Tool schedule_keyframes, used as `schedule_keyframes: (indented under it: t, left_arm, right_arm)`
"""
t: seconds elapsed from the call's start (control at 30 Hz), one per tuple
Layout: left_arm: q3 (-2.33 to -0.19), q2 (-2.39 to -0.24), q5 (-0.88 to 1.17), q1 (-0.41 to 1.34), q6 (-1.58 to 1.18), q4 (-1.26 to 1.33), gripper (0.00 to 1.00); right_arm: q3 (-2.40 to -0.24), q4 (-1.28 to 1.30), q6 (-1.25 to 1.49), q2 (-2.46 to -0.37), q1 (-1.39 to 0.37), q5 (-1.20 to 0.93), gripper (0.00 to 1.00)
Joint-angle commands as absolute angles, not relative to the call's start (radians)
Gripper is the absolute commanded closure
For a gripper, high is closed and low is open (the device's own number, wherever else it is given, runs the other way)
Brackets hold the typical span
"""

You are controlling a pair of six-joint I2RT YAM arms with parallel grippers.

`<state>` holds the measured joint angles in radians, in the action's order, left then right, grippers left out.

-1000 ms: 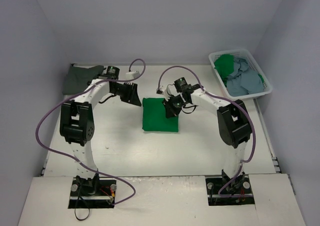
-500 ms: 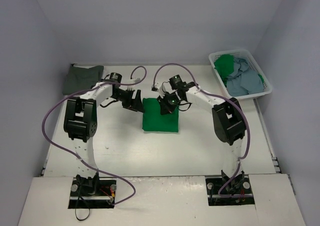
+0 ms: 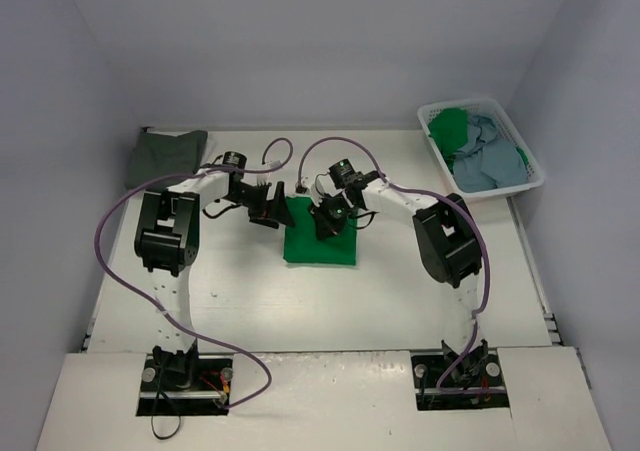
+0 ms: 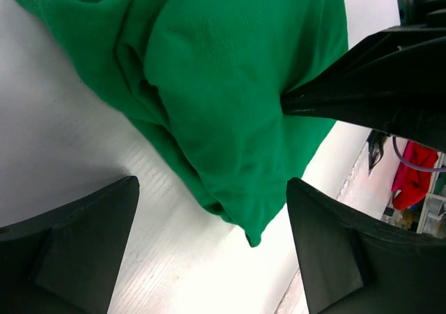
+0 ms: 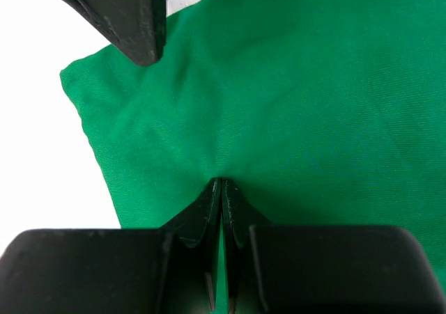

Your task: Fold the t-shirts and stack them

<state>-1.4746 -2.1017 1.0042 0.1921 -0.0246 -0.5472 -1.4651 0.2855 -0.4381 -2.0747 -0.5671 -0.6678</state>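
My left gripper picks up the folded green t-shirt by its edge facing the grey-olive t-shirt [image 3: 165,156] next. Then I stack the green t-shirt there.
A bright green t-shirt [image 3: 320,241] lies folded into a rectangle at the table's middle. My left gripper [image 3: 277,209] stands open at the shirt's upper left edge. In the left wrist view a corner of the green shirt [image 4: 230,84] reaches between its fingers, and the left gripper [image 4: 211,189] touches nothing. My right gripper [image 3: 328,223] is shut, its tips [image 5: 221,183] pressed onto the green cloth [image 5: 313,84], which puckers around them. A dark grey-olive t-shirt [image 3: 165,156] lies folded at the far left.
A white plastic basket [image 3: 497,104] at the far right holds a green shirt [image 3: 448,126] and light blue cloth [image 3: 490,159]. Grey walls close in the table on three sides. Purple cables arc over both arms.
My left gripper has opened wide and moved right to the green shirt's edge. The right gripper has shifted left and down onto the shirt, still shut.
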Motion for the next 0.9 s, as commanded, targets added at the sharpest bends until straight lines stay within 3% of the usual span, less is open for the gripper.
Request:
schedule_keyframes:
  t: [0.0,0.73,0.87]
  left_arm:
    - [-1.468,-2.124,0.985,0.193,-0.060,-0.491,0.18]
    - [-1.437,-2.223,0.936,0.371,-0.193,-0.408,0.18]
    - [-1.434,-2.237,0.954,0.376,-0.206,-0.402,0.26]
  right_arm:
    - [-1.457,0.272,-0.445,-2.059,-0.574,-0.678,1.00]
    - [-1.470,0.267,-0.445,-2.063,-0.563,-0.707,1.00]
    - [-1.471,0.265,-0.445,-2.068,-0.563,-0.713,1.00]
